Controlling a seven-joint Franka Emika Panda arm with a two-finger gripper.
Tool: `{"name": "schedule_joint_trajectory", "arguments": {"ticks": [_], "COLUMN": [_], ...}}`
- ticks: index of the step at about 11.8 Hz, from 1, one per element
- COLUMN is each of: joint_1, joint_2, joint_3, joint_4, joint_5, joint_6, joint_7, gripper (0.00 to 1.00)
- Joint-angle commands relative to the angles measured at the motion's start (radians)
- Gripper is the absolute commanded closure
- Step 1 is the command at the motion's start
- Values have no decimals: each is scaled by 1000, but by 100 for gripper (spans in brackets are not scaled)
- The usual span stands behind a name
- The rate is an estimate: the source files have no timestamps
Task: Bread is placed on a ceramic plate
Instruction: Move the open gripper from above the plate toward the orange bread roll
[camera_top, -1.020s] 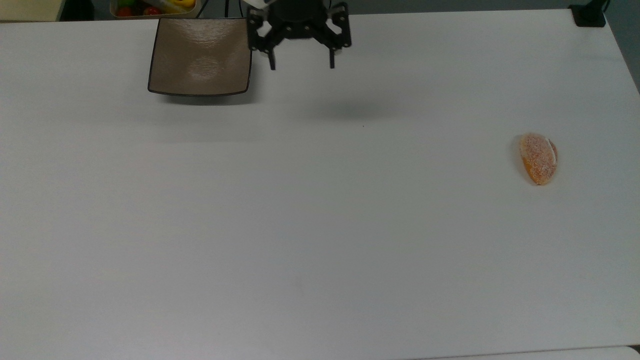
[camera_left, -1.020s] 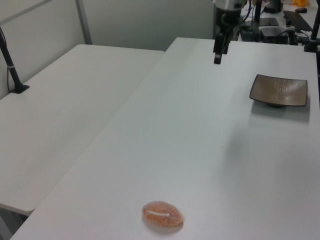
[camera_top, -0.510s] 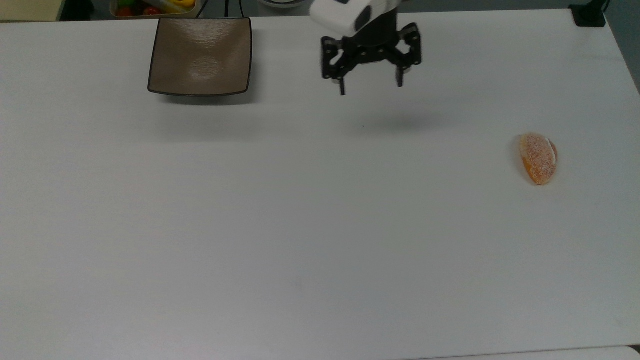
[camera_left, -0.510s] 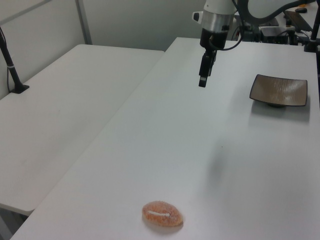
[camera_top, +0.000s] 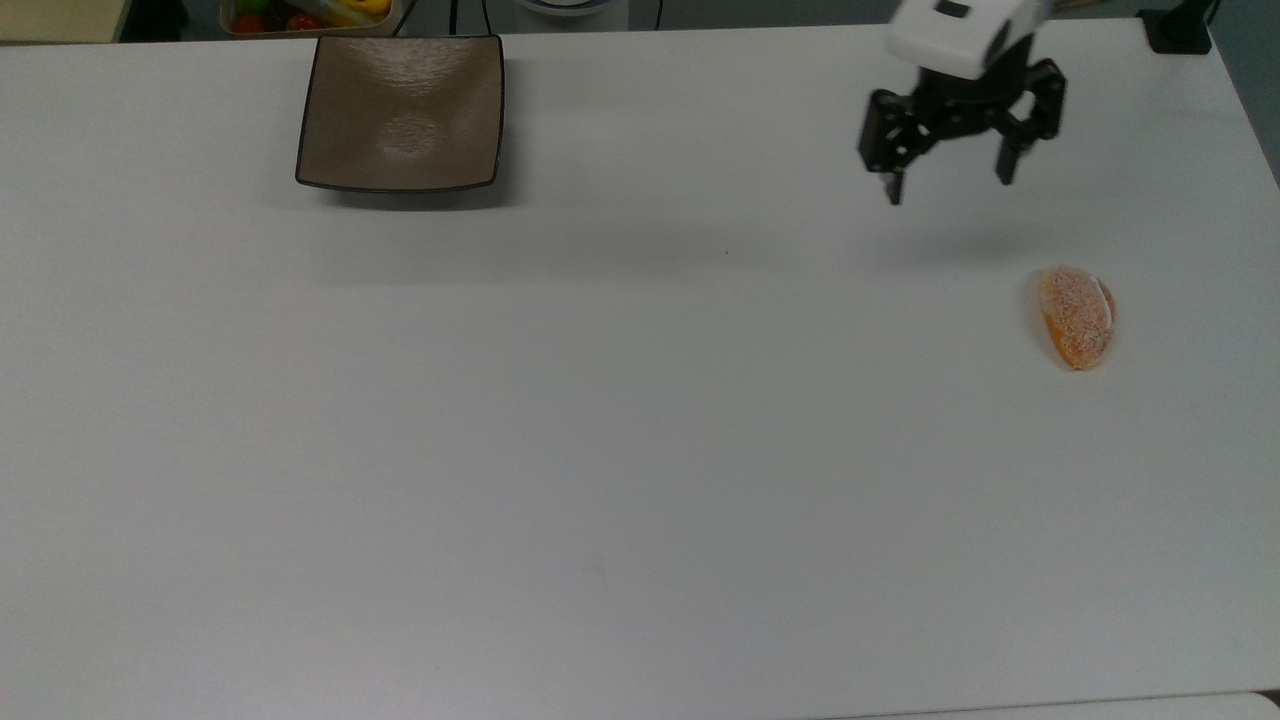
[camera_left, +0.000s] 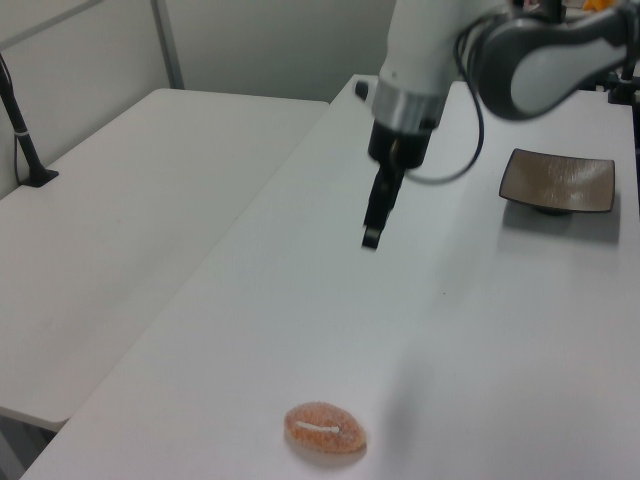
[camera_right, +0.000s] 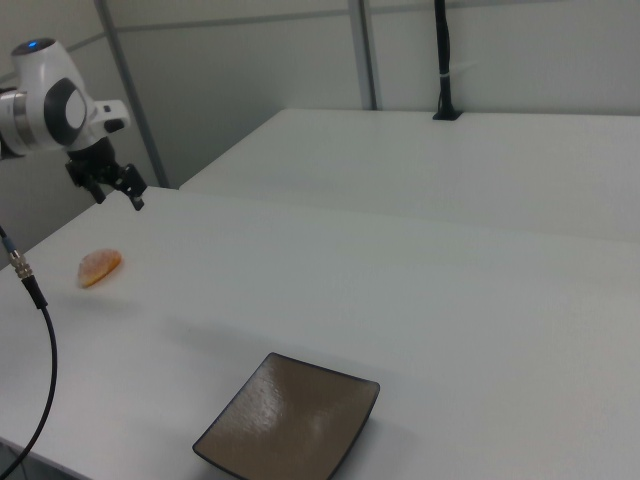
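The bread should go on the brown ceramic plate (camera_left: 558, 182). My gripper should pick up the bread by its middle (camera_left: 325, 428) next.
The bread (camera_top: 1077, 316) lies alone near the top view's right edge of the white table, an orange-brown speckled roll with a white cream line. It also lies near the front of the left view (camera_left: 325, 430) and at the right view's left (camera_right: 99, 267). My gripper (camera_top: 950, 188) hangs open above the table, up and to the left of the bread in the top view, holding nothing. It is also in the left view (camera_left: 370, 238) and the right view (camera_right: 120, 198). The square brown ceramic plate (camera_top: 403, 112) sits empty at the top view's upper left (camera_left: 557, 180) (camera_right: 290, 420).
A tray of colourful fruit (camera_top: 305, 15) stands just behind the plate. A black post base (camera_top: 1180, 30) sits at the top view's far right corner. A second white table (camera_left: 130, 200) adjoins on the left view's left. A black cable (camera_right: 30, 300) hangs at the right view's left.
My gripper has travelled from beside the plate toward the top view's right, ending close to the bread, and stayed open. Bread and plate have not moved.
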Motion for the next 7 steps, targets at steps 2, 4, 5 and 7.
{"name": "schedule_joint_trajectory", "arguments": {"ticks": [2,4,5,7], "joint_1": [122,185,221,279], "joint_2": [90,146,195,240], "joint_3": [-18,-60,-92,-136], "joint_4": [46,78,121,147], "joint_5": [-67,-90,-101,-112], "joint_6": [139,182,186,205], "joint_7": [97,119,143,154], "gripper": [0,0,0,0]}}
